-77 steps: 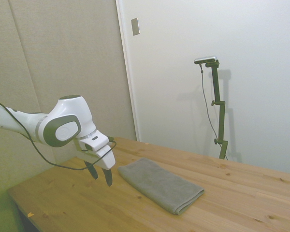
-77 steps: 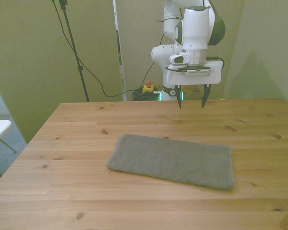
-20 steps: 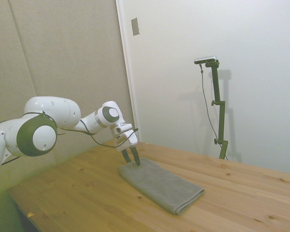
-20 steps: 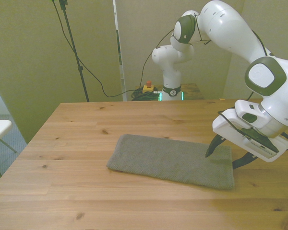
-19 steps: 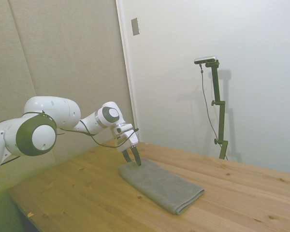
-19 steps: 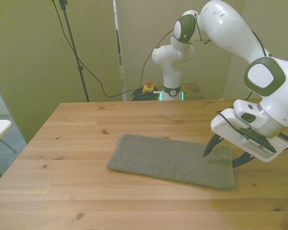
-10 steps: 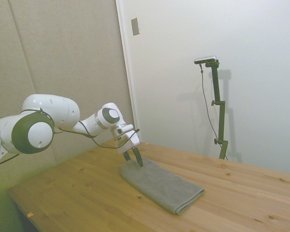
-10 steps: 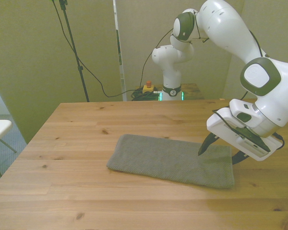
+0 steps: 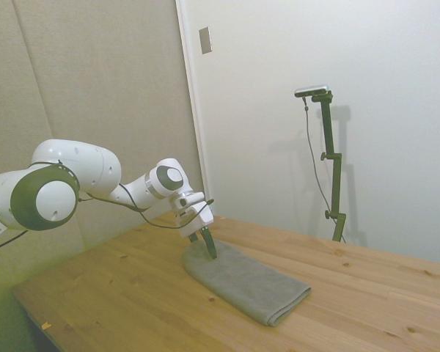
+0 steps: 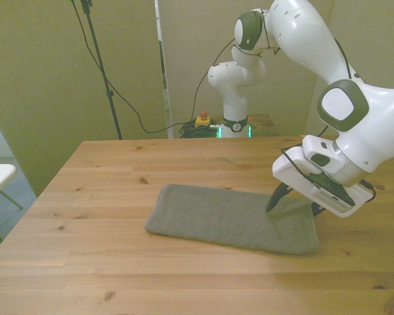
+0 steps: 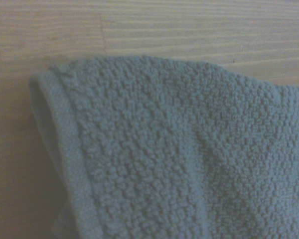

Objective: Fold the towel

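The towel's hemmed end (image 10: 314,224) is slightly raised off the wood. My gripper should grab the towel there next.
The gray towel (image 10: 230,226) lies flat on the wooden table (image 10: 118,170), its long side running across the front view. It also shows in the side view, as the towel (image 9: 246,282), right of the arm. My gripper (image 10: 294,205) is tilted and down at the towel's end on the front view's right. It is open, one dark finger (image 10: 274,199) resting on the cloth and the other at the end's far corner. In the side view the gripper (image 9: 208,249) touches the towel's far-left end. The wrist view shows a hemmed towel corner (image 11: 164,164) slightly raised off the wood.
Bare wooden tabletop (image 9: 367,293) surrounds the towel on all sides. Behind the table's far edge stands the robot base (image 10: 233,118) with cables and a thin black stand (image 10: 98,59) at the front view's left.
Over the last second the gripper has come lower and shifted toward the front view's left, onto the towel's end. The cloth there is slightly pushed up. The fingers have stayed apart.
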